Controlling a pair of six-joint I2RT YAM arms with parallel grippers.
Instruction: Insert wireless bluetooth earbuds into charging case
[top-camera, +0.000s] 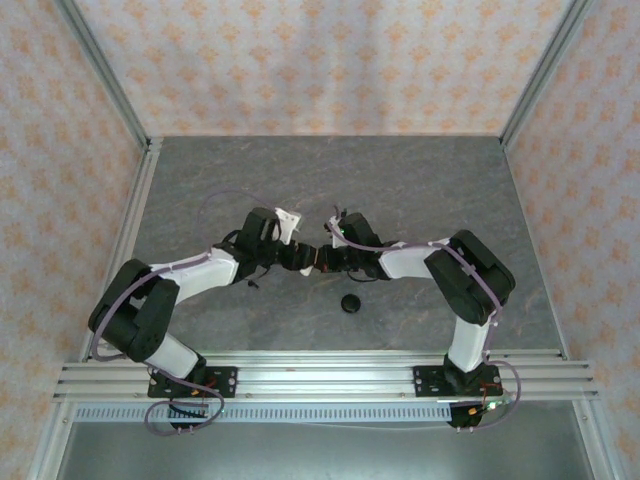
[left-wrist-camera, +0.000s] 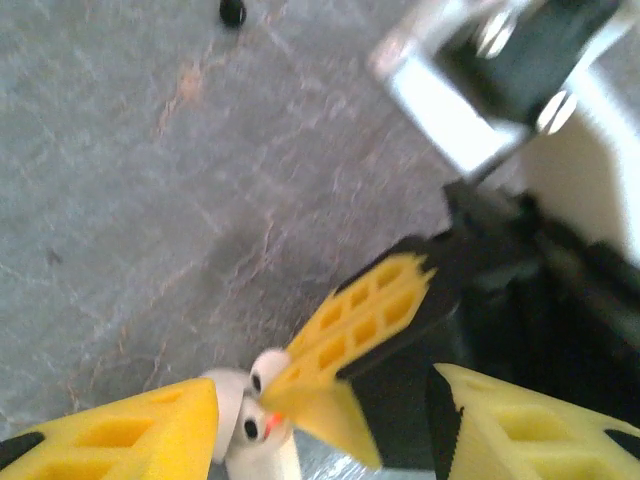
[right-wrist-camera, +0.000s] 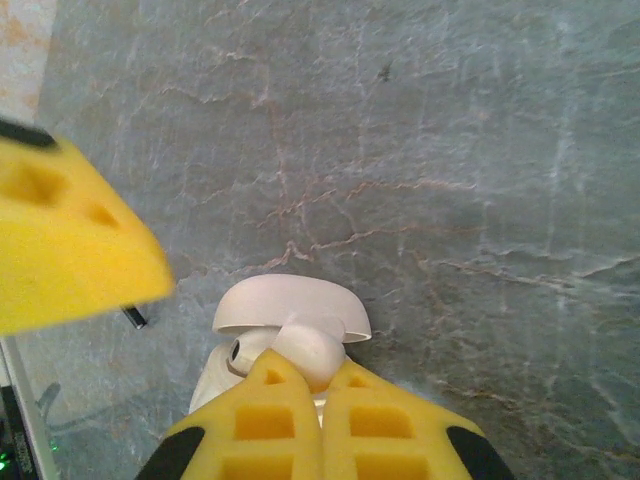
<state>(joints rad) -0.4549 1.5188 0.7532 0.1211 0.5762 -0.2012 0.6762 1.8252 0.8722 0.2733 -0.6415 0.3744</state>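
Note:
Next, my left gripper grabs the white charging case (right-wrist-camera: 290, 305) by its lower body (right-wrist-camera: 212, 381). That leaves the open lid and opening free for inserting earbuds.
The white charging case (right-wrist-camera: 290, 305) stands on the table with its lid open. One white earbud (right-wrist-camera: 240, 352) sits in it. My right gripper (right-wrist-camera: 305, 368) is shut on a second white earbud (right-wrist-camera: 318, 345) right over the case's opening. In the left wrist view the right gripper's yellow fingers (left-wrist-camera: 350, 330) reach down to the case (left-wrist-camera: 270, 455), where both earbuds' heads (left-wrist-camera: 268, 370) show. My left gripper (left-wrist-camera: 325, 400) is open, and its left finger (left-wrist-camera: 130, 430) stands close beside the case. Both grippers meet at mid table (top-camera: 313, 257).
A small round black object (top-camera: 350, 303) lies on the grey table (top-camera: 420, 190) just in front of the grippers, and another, smaller dark object (left-wrist-camera: 232, 12) is seen in the left wrist view. Patterned walls and metal posts bound the table on three sides.

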